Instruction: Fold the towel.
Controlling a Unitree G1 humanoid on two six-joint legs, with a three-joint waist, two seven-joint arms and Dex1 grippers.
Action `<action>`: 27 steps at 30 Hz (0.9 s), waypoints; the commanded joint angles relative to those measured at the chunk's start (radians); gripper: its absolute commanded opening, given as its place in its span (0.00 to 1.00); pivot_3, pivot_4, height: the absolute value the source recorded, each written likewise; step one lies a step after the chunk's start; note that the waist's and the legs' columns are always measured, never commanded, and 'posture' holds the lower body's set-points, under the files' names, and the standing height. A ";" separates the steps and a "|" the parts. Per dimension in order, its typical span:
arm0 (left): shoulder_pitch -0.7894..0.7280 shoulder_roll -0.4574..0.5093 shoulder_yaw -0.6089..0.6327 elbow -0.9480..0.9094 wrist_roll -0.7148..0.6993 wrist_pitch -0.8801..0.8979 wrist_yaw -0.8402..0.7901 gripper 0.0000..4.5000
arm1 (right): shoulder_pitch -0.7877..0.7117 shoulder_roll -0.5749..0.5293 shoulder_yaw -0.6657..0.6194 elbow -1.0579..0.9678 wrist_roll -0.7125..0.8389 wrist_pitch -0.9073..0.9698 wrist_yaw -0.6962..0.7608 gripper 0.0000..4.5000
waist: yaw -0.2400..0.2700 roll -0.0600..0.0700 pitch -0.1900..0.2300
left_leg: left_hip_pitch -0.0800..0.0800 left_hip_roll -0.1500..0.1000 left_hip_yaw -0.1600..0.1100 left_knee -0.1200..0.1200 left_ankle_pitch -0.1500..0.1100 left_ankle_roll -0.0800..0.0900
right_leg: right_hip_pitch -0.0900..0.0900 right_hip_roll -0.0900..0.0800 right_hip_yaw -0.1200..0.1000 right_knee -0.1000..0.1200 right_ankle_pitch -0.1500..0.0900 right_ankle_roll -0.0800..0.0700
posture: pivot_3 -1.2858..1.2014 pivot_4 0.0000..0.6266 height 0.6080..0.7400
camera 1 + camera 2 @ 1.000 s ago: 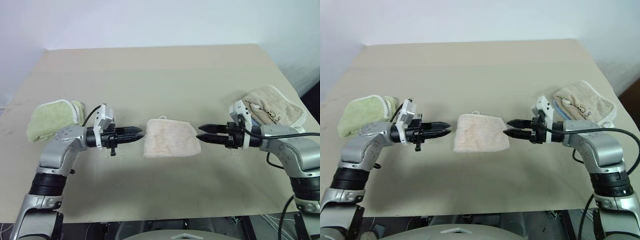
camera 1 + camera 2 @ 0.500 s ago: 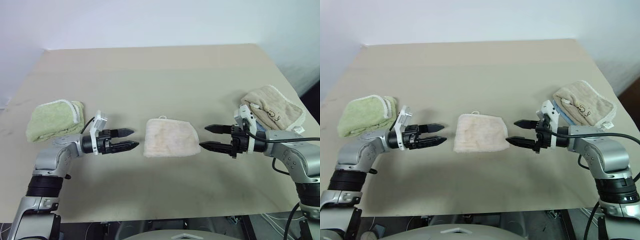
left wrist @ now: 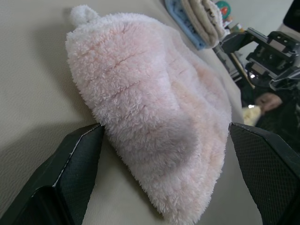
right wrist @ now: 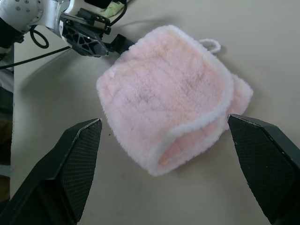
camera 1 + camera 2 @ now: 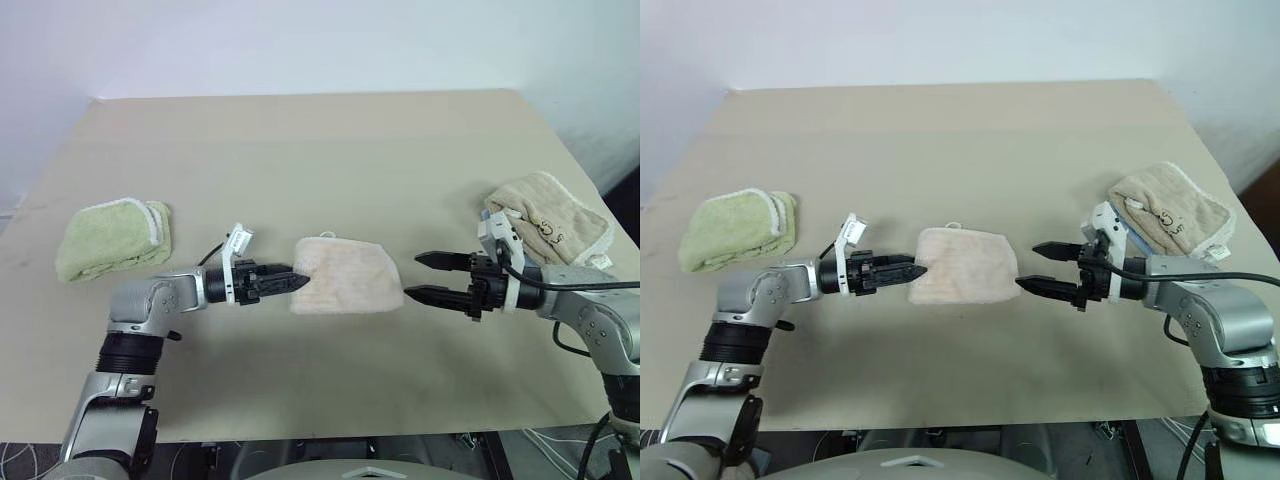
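Note:
My left gripper grabs the folded pink towel's short folded edge (image 5: 302, 280) (image 3: 150, 154) next, to move the towel onto the green towel's pile.
The pale pink towel (image 5: 345, 277) lies folded in the middle of the table, its small white loop at the far edge. My left gripper (image 5: 290, 282) is low over the table at the towel's left edge. In the left wrist view its fingers (image 3: 70, 173) are open, spread to either side of the towel (image 3: 150, 117). My right gripper (image 5: 412, 276) is open just off the towel's right edge, a small gap away. In the right wrist view the towel (image 4: 164, 98) lies ahead of the spread fingers (image 4: 75, 159), with a white-trimmed fold facing them.
A folded light green towel (image 5: 112, 238) lies at the table's left. A beige towel (image 5: 548, 216) rests on a blue cloth (image 5: 1120, 225) at the right edge, just behind my right arm. The tan table (image 5: 320, 150) stretches bare behind the pink towel.
Both grippers have opened wide. My left gripper rolled and moved right, down to the towel's left edge. My right gripper has stayed about where it was.

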 commanded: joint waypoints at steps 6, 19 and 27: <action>-0.033 -0.085 -0.038 -0.005 -0.018 0.138 0.104 0.99 | 0.011 -0.003 -0.045 -0.063 0.040 0.001 -0.025 1.00 | 0.011 0.001 -0.001 | 0.002 0.000 -0.001 0.001 0.000 0.000 | 0.003 0.000 -0.001 -0.006 0.000 0.000 | 0.52 0.24 0.91; -0.131 -0.253 0.034 0.038 -0.075 0.368 0.256 0.99 | 0.008 0.005 -0.032 -0.076 0.061 -0.001 -0.056 1.00 | 0.051 0.001 -0.001 | 0.001 -0.002 -0.003 0.001 -0.001 0.001 | 0.005 0.000 -0.002 -0.009 0.000 0.000 | 0.52 0.24 0.91; -0.142 -0.269 0.034 0.041 -0.061 0.358 0.259 0.99 | 0.018 0.004 -0.028 -0.079 0.065 -0.003 -0.062 1.00 | 0.051 0.001 -0.001 | 0.001 -0.002 -0.003 0.000 -0.001 0.002 | 0.004 0.000 -0.003 -0.009 0.000 0.001 | 0.52 0.24 0.91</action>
